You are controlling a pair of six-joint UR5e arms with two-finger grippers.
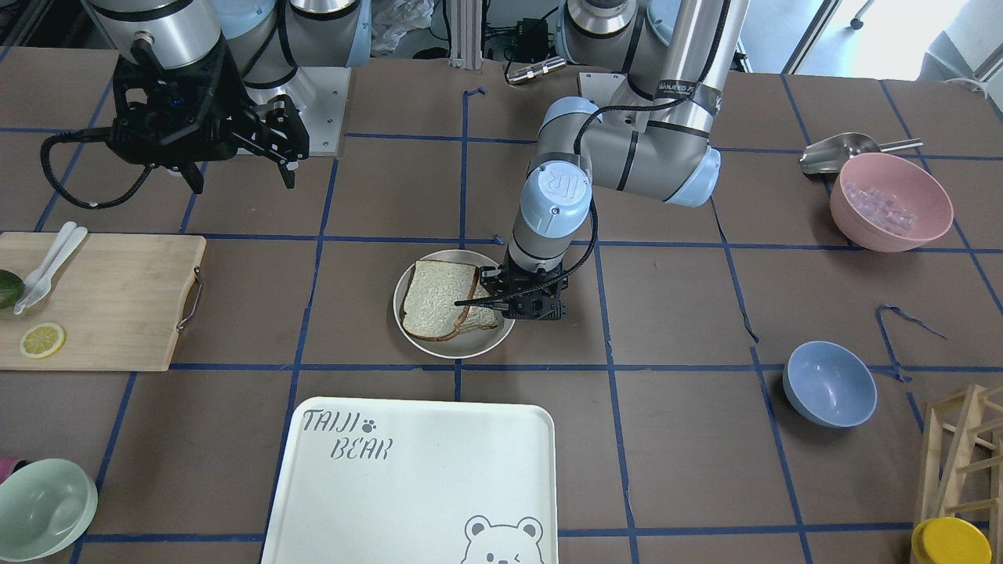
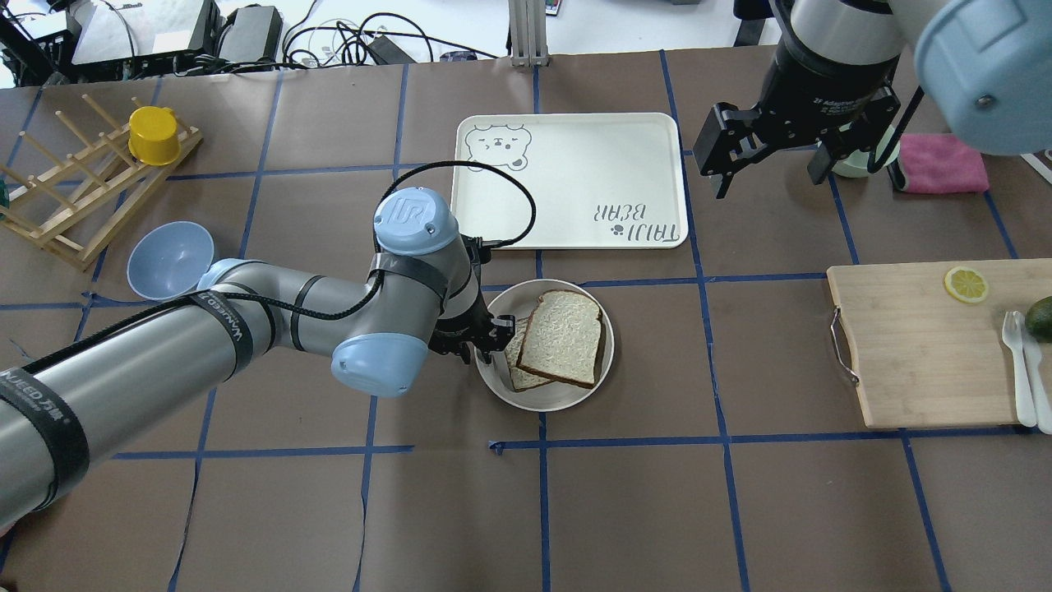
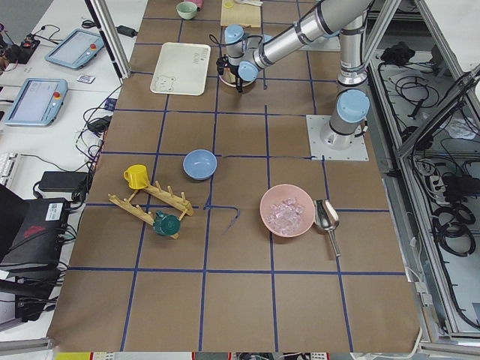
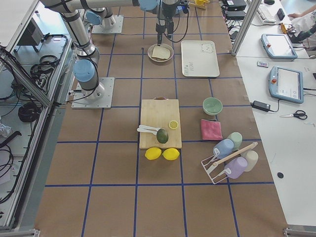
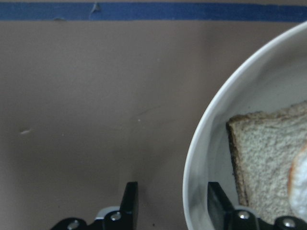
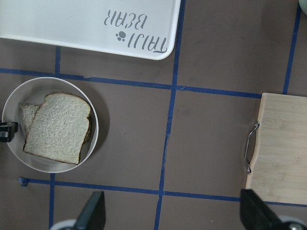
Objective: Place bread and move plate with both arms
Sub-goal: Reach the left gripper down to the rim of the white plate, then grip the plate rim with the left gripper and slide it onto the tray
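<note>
My left gripper is going to set the plate with its bread onto the cream tray [image 1: 414, 481], so it will grab the plate by its rim [image 1: 510, 328] next.
The plain bread [image 1: 439, 301] lies on top of a second slice [image 5: 264, 158] with a bit of white egg at its edge, on the round off-white plate [image 1: 454, 348]. The bread [image 2: 563, 337] and plate [image 2: 559, 401] also show in the overhead view and in the right wrist view [image 6: 57, 127]. My left gripper [image 5: 172, 201] is open and low, with one finger outside the plate's rim [image 5: 201, 143] and one finger [image 5: 218, 203] inside it. It also shows in the overhead view [image 2: 489, 337]. My right gripper [image 2: 771, 174] is open and empty, raised high, well away from the plate.
The cream "TAIJI BEAR" tray [image 2: 575, 181] lies just beyond the plate. A wooden cutting board [image 2: 920, 345] with a lemon slice and cutlery is on my right. A blue bowl [image 2: 168, 259] and a wooden rack [image 2: 82, 189] are on my left.
</note>
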